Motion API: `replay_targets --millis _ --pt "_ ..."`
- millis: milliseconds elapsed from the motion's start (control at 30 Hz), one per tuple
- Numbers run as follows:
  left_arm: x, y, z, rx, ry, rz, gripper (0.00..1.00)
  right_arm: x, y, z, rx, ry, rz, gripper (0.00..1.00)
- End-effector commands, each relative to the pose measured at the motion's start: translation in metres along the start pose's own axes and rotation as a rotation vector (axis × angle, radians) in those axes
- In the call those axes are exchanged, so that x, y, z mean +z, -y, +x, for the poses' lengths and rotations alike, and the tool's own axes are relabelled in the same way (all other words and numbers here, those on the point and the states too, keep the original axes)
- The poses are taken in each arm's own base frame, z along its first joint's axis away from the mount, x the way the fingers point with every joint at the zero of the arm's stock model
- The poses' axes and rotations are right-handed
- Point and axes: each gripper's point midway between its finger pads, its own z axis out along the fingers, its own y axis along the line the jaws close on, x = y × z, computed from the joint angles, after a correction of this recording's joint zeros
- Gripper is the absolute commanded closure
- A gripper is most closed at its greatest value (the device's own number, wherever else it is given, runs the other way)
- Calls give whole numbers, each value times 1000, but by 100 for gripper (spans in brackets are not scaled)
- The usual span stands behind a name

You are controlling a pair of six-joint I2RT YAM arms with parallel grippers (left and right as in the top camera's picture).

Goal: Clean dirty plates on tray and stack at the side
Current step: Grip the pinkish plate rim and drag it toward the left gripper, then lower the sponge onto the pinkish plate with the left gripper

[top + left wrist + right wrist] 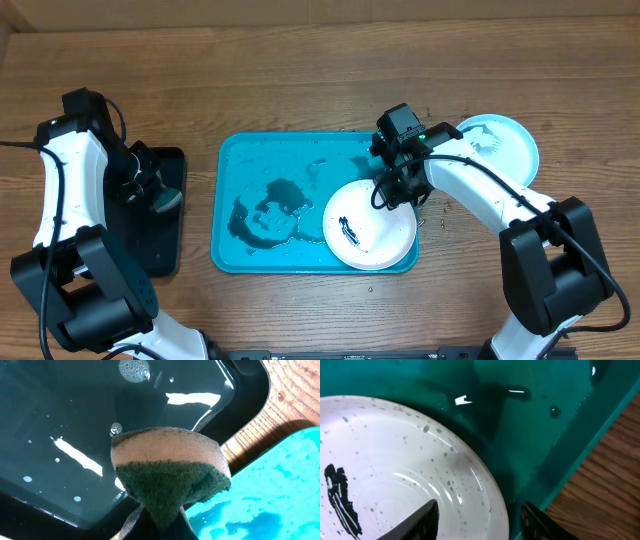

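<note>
My right gripper needs to move lower before it closes on the plate's rim, because its fingers are still above the plate's rim, which is between them.
A white plate (368, 228) with a dark smear (348, 232) lies in the right end of the turquoise tray (262, 160). My right gripper (393, 188) is open, its fingers straddling the plate's upper right rim. In the right wrist view the gripper (480, 522) has one finger over the plate (395, 475) and one over the tray (540, 435). A light-blue-rimmed plate (500, 145) lies on the table to the right of the tray. The yellow-green plate is out of view. My left gripper (160, 196) is shut on a sponge (170, 467) over the black tray (75, 415).
The black tray (172, 245) stands left of the turquoise tray and holds soapy water. Dark water is pooled in the turquoise tray's middle (265, 218). The turquoise tray's corner shows in the left wrist view (285, 485). Wooden table (300, 80) surrounds everything.
</note>
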Motion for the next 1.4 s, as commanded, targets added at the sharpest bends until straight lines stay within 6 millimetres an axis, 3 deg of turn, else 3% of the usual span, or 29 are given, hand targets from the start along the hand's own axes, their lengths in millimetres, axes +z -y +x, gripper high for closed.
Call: replay_targets --millis 0,200,333,433,600,733,933,1367 --pt "2 2 1 12 -10 8 95 7 -1 11 -6 -8 -13 47" --pt "2 6 3 13 -21 31 96 17 -2 21 18 -24 -20 51" --pt "2 6 3 16 -22 33 96 17 -3 21 73 -24 -24 77" --pt "1 16 6 40 -39 88 96 17 -7 19 128 -21 -46 90" --pt "-5 54 20 229 -82 292 96 16 -22 10 203 4 -138 95" --pt "-5 67 33 281 -109 305 96 13 -32 -4 280 49 -204 96" --pt "-3 88 75 402 -203 282 96 11 -33 -21 386 106 -228 96" --pt "0 159 202 785 -346 273 96 16 -42 -32 440 127 -269 96"
